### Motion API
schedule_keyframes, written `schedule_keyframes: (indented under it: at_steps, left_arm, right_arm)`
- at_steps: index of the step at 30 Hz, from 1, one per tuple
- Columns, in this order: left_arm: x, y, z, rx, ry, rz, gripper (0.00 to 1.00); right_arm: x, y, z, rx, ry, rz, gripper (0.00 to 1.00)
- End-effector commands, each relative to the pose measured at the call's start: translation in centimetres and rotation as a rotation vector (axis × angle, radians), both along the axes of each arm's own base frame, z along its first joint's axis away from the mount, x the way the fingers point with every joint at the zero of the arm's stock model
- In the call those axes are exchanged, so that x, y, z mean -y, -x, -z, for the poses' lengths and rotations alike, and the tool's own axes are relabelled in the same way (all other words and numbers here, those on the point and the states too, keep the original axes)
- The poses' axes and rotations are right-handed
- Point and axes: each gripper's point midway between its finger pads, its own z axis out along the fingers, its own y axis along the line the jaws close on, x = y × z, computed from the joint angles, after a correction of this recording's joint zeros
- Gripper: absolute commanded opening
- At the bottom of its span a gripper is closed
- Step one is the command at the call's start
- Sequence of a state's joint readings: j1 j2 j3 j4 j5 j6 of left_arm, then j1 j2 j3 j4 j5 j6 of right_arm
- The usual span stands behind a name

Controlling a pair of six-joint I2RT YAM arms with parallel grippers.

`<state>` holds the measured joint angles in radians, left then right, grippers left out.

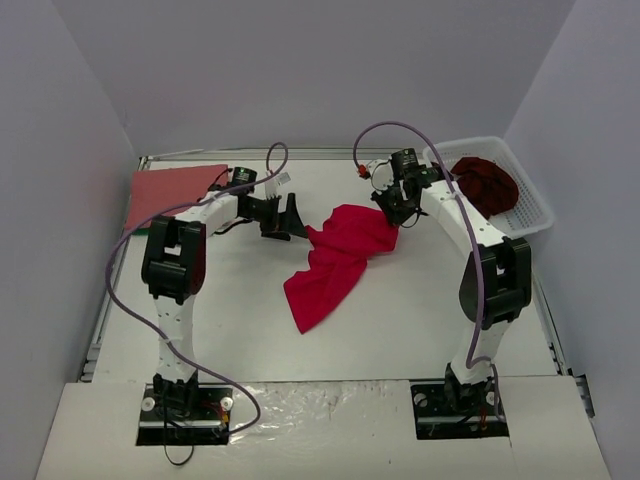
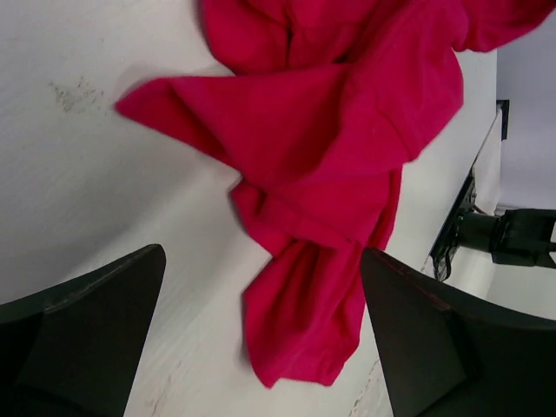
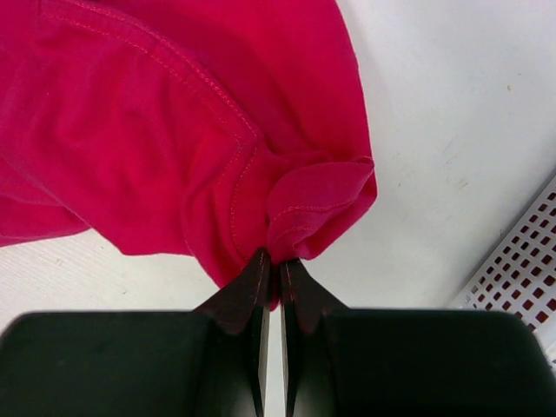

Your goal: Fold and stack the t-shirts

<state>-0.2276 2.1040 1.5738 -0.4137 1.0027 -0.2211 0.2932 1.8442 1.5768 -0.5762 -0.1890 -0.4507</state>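
I need to spread the crimson t-shirt (image 1: 338, 258) for folding, so I should grab it next with my left gripper by its loose edge, away from my right gripper's hem.
A bright crimson t-shirt (image 1: 338, 258) lies crumpled across the table's middle, trailing toward the near left. My right gripper (image 1: 397, 214) is shut on its far right hem; the wrist view shows the stitched hem (image 3: 295, 213) pinched between the fingertips of the right gripper (image 3: 278, 265). My left gripper (image 1: 284, 218) stands open just left of the shirt. In its wrist view the left gripper (image 2: 261, 339) has its fingers wide apart with the shirt's tail (image 2: 304, 321) on the table between them, untouched. A dark maroon t-shirt (image 1: 485, 183) sits bunched in the basket. A salmon-red t-shirt (image 1: 168, 191) lies flat, far left.
The white lattice basket (image 1: 530, 205) stands at the far right, its wall (image 3: 521, 269) close beside the right gripper. Grey walls enclose the table on three sides. A purple cable (image 1: 375, 135) loops above each arm.
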Motion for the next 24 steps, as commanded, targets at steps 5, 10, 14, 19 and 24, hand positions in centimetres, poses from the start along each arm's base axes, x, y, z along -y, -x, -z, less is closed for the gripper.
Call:
schedule_keyframes:
  at_steps: [5,10,14,19,24]
  left_arm:
    - [3.7,-1.8,-0.1,-0.070,-0.013,-0.016,0.94]
    - [4.7,-1.8,1.7,-0.128,-0.055,-0.022,0.94]
    - [5.4,-2.6,2.3,-0.140,-0.053,-0.059,0.94]
    - [7.1,-2.6,2.0,-0.120,-0.033,-0.028,0.94]
    - [10.4,-1.7,1.5,-0.106,0.029,0.067,0.83]
  right_arm:
    - [0.9,0.8,0.7,-0.030,0.006,-0.002,0.00]
    - [1.0,0.7,0.7,-0.031,-0.006,-0.003,0.00]
    - [1.1,0.9,0.8,-0.034,-0.004,-0.005,0.00]
    - [1.2,0.8,1.2,-0.040,-0.003,-0.001,0.00]
    - [1.3,0.6,1.3,-0.040,-0.004,0.005,0.00]
